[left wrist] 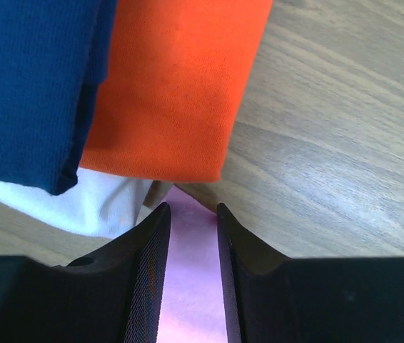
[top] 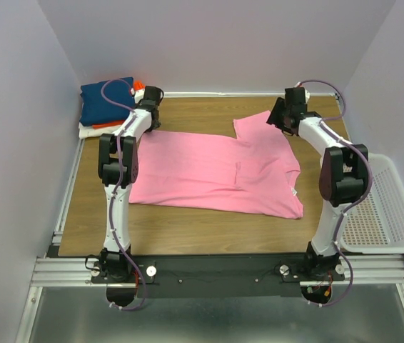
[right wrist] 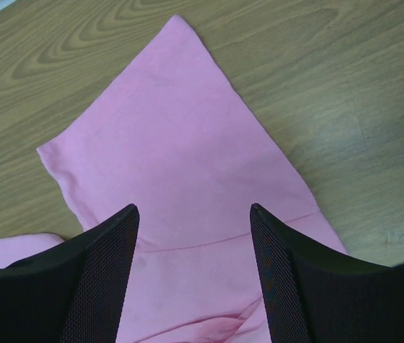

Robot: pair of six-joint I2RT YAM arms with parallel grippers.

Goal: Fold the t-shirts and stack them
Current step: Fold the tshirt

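Note:
The pink shirt's corner lies between my left gripper's fingers and the folded stack just beyond them. It is time to close now, as closing would catch the corner.
The large pink t-shirt (top: 209,168) lies spread flat on the wooden table, with one sleeve pointing to the far side. A folded stack stands at the far left: navy blue shirt (top: 105,100) on top, orange (left wrist: 173,86) under it, white (left wrist: 95,204) at the bottom. No red shirt shows apart from these. My left gripper (top: 150,96) is at the pink shirt's far left corner (left wrist: 191,271), its jaws narrowly apart with the pink cloth between them (left wrist: 191,207). My right gripper (top: 277,114) is open wide above the pink sleeve (right wrist: 173,143), with nothing held (right wrist: 193,209).
A white plastic mesh basket (top: 387,207) sits off the table's right edge. Grey walls close in the left, far and right sides. The folded stack lies a short way beyond my left fingertips.

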